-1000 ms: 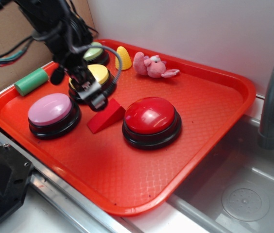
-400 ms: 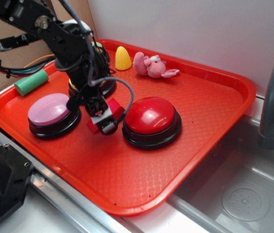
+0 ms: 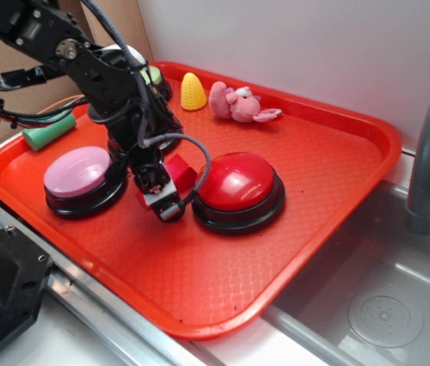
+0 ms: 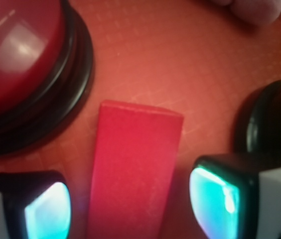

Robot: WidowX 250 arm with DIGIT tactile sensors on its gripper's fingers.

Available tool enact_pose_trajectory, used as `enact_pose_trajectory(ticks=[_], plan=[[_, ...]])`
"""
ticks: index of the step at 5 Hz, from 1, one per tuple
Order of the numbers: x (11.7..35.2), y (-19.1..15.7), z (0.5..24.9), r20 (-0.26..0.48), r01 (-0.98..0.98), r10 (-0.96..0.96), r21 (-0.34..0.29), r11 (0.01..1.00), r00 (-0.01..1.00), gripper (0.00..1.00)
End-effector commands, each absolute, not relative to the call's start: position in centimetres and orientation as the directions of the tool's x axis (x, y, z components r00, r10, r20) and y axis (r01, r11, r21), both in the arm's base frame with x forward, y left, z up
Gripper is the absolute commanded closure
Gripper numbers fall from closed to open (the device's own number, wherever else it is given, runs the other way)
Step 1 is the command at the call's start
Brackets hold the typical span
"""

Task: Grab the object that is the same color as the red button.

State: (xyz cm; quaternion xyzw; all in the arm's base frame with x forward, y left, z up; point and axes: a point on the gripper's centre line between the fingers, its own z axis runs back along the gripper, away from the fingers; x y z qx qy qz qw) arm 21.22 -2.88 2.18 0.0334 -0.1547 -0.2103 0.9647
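Observation:
My fingers are on either side of the red wedge block's (image 3: pixel 181 172) long sides, so my gripper closes on the block next.
The small red wedge block (image 3: pixel 181 172) lies on the red tray (image 3: pixel 223 274), between the pink button and the big red dome button (image 3: pixel 237 185). My gripper (image 3: pixel 156 188) is down over the wedge, open. In the wrist view the wedge (image 4: pixel 133 174) runs up between my two fingertips with a small gap on each side, and the gripper (image 4: pixel 130 206) straddles it. The red button (image 4: pixel 21 64) fills the upper left of that view. Most of the wedge is hidden by the arm in the exterior view.
A pink button (image 3: pixel 80 177) sits left of the gripper, a yellow button (image 4: pixel 275 124) behind it under the arm. A yellow cone (image 3: pixel 193 91), a pink plush toy (image 3: pixel 238 103) and a green cylinder (image 3: pixel 49 131) lie further back. A sink and faucet (image 3: pixel 428 152) are at right.
My gripper has moved straight down, so that it now straddles the red wedge. The wedge has not moved.

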Motion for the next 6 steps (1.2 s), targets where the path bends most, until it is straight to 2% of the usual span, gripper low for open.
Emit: enact_pose_trajectory(ticks=[1, 2, 3, 4, 5, 6], plan=[[22.4, -3.0, 1.3, 0.287, 0.367, -0.392, 0.139, 0.920, 0.874, 0.26], [22.5, -2.8, 1.7, 0.292, 0.340, -0.362, 0.125, 0.932, 0.885, 1.00], [22.6, -2.6, 2.0, 0.292, 0.322, -0.344, 0.122, 0.939, 0.892, 1.00], [22.7, -2.1, 3.7, 0.258, 0.269, -0.298, 0.144, 0.952, 0.919, 1.00], [22.9, -1.7, 7.4, 0.203, 0.166, -0.180, 0.086, 0.982, 0.963, 1.00], [23.2, -1.8, 12.3, 0.194, 0.055, -0.061, 0.039, 0.998, 0.979, 1.00]])
